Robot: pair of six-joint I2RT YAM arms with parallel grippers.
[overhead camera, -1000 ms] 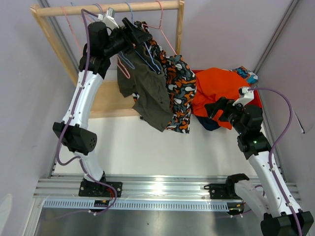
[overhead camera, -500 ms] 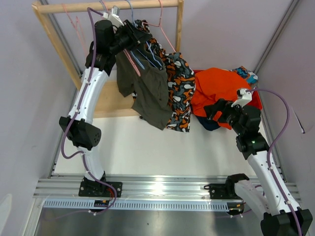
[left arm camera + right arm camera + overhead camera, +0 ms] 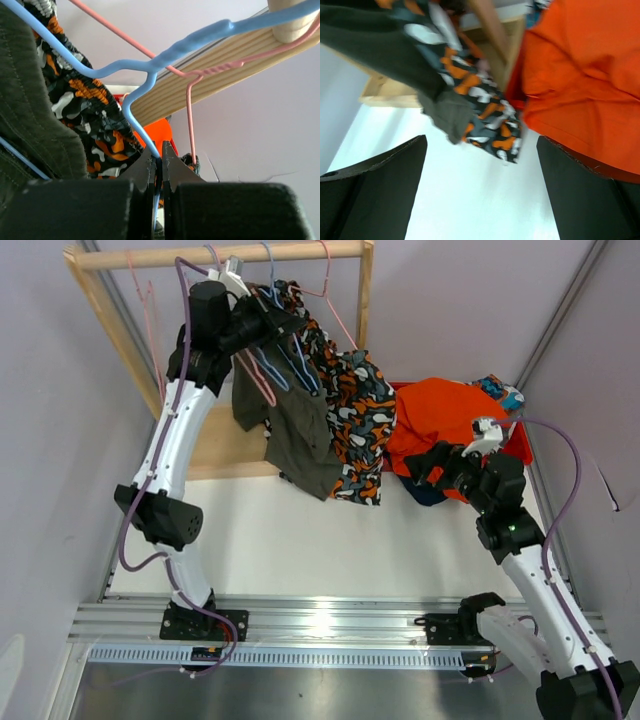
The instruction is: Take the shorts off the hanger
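I need to remove the olive green shorts [image 3: 300, 435] next, so my right gripper should grab them by their upper edge and leave out the blue hanger's wire.
Olive green shorts [image 3: 300, 435] and blotch-print shorts [image 3: 355, 420] hang from hangers on the wooden rail [image 3: 220, 255]. My left gripper [image 3: 268, 320] is up at the rail, shut on the thin wire of the blue hanger [image 3: 150, 67] just below its twisted neck; the jaws [image 3: 161, 150] pinch it. A pink hanger [image 3: 190, 110] hangs right beside it. Bright orange shorts [image 3: 445, 420] lie in a heap at the right with teal-print shorts [image 3: 500, 392] and navy shorts [image 3: 425, 490]. My right gripper [image 3: 425, 465] stands open by that heap, empty [image 3: 480, 145].
The wooden rack frame [image 3: 110, 330] stands at the back left, its right post [image 3: 492, 35] between the hanging shorts and the orange heap. An empty pink hanger [image 3: 145, 300] hangs at the rail's left end. White tabletop [image 3: 300, 540] lies in front.
My left gripper has closed from open onto the blue hanger wire. The hanging shorts have swung a little. The right gripper has shifted slightly left and stays open.
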